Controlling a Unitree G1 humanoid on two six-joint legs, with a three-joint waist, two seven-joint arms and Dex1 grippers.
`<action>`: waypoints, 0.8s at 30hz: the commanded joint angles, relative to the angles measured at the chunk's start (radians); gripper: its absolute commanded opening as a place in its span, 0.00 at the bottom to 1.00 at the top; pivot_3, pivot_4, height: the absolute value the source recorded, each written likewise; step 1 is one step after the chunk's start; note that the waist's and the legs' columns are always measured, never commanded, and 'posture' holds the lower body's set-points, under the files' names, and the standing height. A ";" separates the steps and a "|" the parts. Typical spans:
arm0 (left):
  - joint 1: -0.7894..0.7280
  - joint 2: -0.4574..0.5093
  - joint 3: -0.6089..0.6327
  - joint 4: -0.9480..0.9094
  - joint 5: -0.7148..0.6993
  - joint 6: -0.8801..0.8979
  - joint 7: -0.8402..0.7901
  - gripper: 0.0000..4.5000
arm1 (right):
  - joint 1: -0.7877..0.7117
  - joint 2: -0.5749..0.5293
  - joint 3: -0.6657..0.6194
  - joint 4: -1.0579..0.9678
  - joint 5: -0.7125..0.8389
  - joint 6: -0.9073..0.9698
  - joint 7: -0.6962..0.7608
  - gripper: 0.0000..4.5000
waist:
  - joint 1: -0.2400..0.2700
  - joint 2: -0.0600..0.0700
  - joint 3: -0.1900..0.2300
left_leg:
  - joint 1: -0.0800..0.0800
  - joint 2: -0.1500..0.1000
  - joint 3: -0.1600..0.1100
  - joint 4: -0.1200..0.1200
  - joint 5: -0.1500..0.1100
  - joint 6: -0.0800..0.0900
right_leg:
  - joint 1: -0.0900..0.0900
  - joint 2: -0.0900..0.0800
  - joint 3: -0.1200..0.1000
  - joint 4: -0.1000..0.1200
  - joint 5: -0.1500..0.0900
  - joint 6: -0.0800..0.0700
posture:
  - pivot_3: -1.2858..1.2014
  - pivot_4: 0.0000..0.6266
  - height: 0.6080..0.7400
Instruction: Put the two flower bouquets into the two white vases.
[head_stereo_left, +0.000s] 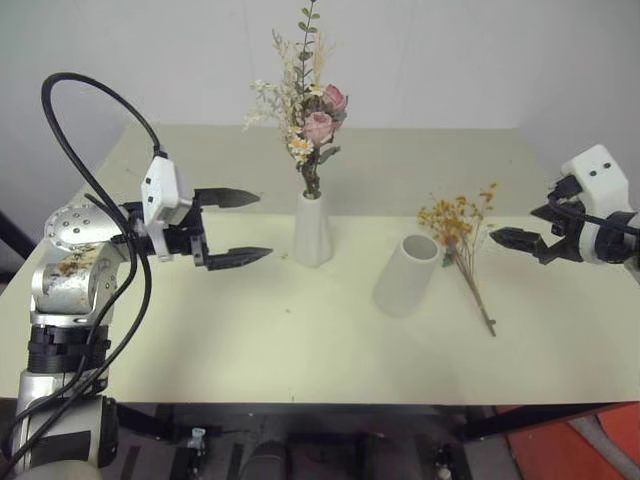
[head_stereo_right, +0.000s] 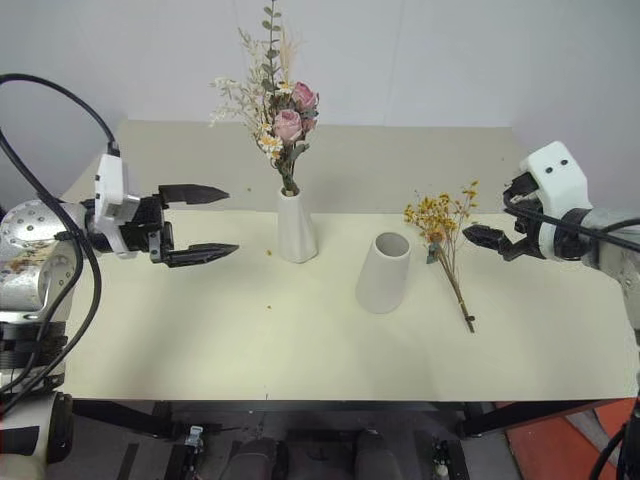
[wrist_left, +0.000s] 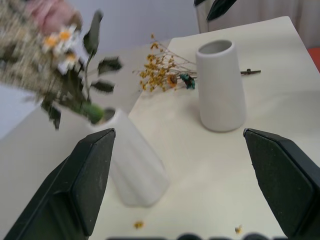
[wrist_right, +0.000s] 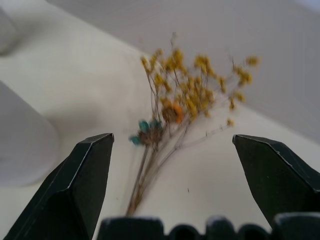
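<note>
The right gripper takes hold of the dried yellow bouquet by its thin brown stems next, to stand the bouquet in the wider white vase (head_stereo_left: 407, 276) (wrist_right: 22, 137).
A slim white vase (head_stereo_left: 312, 232) stands upright at mid-table and holds the bouquet of pink roses, cream sprigs and green leaves (head_stereo_left: 316, 112). To its right stands the wider white vase (head_stereo_left: 407, 276), upright with nothing in its mouth. The bouquet of thin brown stems with yellow-orange blossoms (head_stereo_left: 462, 236) lies flat on the table just right of that vase. My left gripper (head_stereo_left: 262, 225) is open and hovers left of the slim vase, pointing at it. My right gripper (wrist_right: 171, 140) is open, right of the lying bouquet and aimed at its stems, holding nothing.
The cream table (head_stereo_left: 250, 340) has its front edge close to me and a white wall behind it. A black cable (head_stereo_left: 75, 140) loops above my left arm. An orange-red object (head_stereo_left: 590, 450) sits on the floor at the lower right.
</note>
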 joint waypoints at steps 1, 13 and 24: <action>-0.024 -0.020 -0.053 -0.076 -0.007 0.057 0.067 0.99 | -0.079 0.033 0.101 0.162 -0.098 -0.073 0.051 1.00 | -0.001 0.000 0.000 | 0.000 0.000 0.000 0.000 0.000 0.000 | 0.000 0.000 0.000 0.000 0.001 -0.002 | 0.52 0.24 1.00; -0.039 -0.065 -0.172 -0.168 -0.009 0.105 0.127 0.99 | -0.318 0.236 0.232 0.690 -0.308 -0.300 0.174 1.00 | -0.017 0.000 0.000 | -0.001 0.000 0.000 -0.001 0.000 0.000 | -0.001 0.000 0.000 0.000 0.002 -0.004 | 0.52 0.24 1.00; -0.027 -0.097 -0.195 -0.175 -0.006 0.099 0.159 1.00 | -0.398 0.330 0.213 0.906 -0.386 -0.367 0.216 0.85 | -0.025 0.000 0.000 | 0.000 -0.001 0.000 -0.001 0.000 0.000 | -0.001 0.000 0.000 0.001 0.003 -0.004 | 0.52 0.24 1.00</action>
